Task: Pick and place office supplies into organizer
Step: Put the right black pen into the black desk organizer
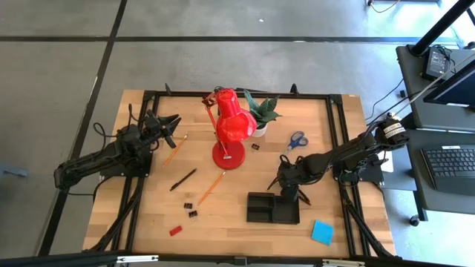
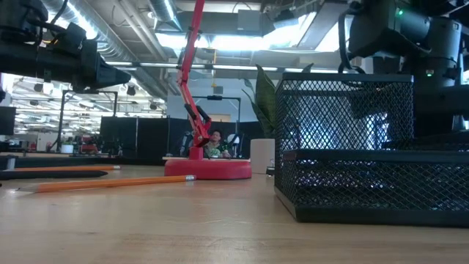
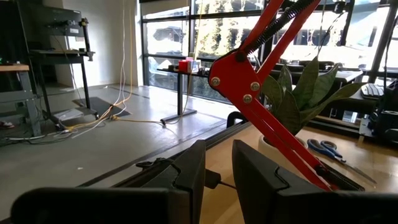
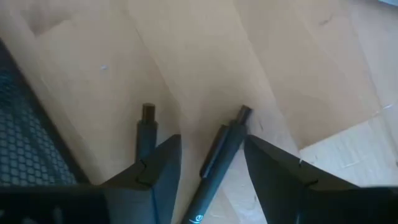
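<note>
The black pen needs to go into the mesh organizer. My right gripper should next grab it between its fingers by the pen's body (image 4: 219,157), beside the pocket clip.
My right gripper (image 1: 284,180) points down just beyond the black mesh organizer (image 1: 273,208), close above the table. In its wrist view the gripper (image 4: 211,140) is open, and a black pen (image 4: 221,155) lies on the wood between its fingers. A second black pen (image 4: 147,124) lies beside the outer side of one finger. Whether either finger touches a pen, I cannot tell. My left gripper (image 1: 172,124) waits at the far left, level and slightly open (image 3: 217,155), holding nothing. Another black pen (image 1: 183,179), two orange pencils (image 1: 211,188) (image 1: 174,150), blue-handled scissors (image 1: 297,141), black clips (image 1: 190,208), a red block (image 1: 175,231) and a blue note pad (image 1: 322,232) lie on the table.
A red desk lamp (image 1: 230,133) stands mid-table, with a potted plant (image 1: 261,111) behind it. The organizer's mesh wall (image 4: 18,143) is close beside my right gripper. A black frame (image 1: 334,133) edges the table. Bare wood lies between the lamp base and the organizer.
</note>
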Robot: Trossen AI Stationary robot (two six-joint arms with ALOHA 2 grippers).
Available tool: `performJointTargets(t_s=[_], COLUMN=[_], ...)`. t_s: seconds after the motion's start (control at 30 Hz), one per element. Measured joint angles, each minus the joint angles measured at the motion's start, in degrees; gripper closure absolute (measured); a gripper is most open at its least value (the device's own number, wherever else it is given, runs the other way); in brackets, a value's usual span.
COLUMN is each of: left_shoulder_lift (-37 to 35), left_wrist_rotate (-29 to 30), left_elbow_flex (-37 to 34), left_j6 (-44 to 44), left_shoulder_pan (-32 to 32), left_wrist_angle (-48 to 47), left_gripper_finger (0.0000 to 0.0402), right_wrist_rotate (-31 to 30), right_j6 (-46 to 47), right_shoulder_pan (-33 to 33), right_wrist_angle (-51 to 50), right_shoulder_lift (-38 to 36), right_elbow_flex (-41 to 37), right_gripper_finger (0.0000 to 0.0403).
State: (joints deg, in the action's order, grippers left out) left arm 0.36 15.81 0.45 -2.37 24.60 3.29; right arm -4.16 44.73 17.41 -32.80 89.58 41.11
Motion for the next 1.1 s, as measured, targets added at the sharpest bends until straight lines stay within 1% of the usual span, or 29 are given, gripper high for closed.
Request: performJointTargets(t_s=[0.33, 0.5, 0.8, 1.1], left_shoulder_lift=[0.0, 0.0, 0.0, 0.0], left_wrist_rotate=[0.0, 0.0, 0.0, 0.0], left_elbow_flex=[0.02, 0.02, 0.02, 0.02], left_j6=[-0.02, -0.04, 0.02, 0.07], left_shoulder_pan=[-0.02, -0.01, -0.02, 0.0], left_wrist_angle=[0.0, 0.0, 0.0, 0.0], left_gripper_finger=[0.0327, 0.0327, 0.0327, 0.0327], right_wrist_rotate=[0.81, 1.57, 1.44, 1.12], right_j6=[-0.08, -0.2, -3.03, -3.07], right_shoulder_pan=[-0.83, -1.98, -2.84, -2.86], right_wrist_angle=[-0.37, -1.26, -2.03, -1.96], right_shoulder_lift=[0.13, 0.16, 0.2, 0.2], right_elbow_flex=[-0.19, -0.19, -0.23, -0.29], right_gripper_finger=[0.0225, 0.0259, 0.0353, 0.0356])
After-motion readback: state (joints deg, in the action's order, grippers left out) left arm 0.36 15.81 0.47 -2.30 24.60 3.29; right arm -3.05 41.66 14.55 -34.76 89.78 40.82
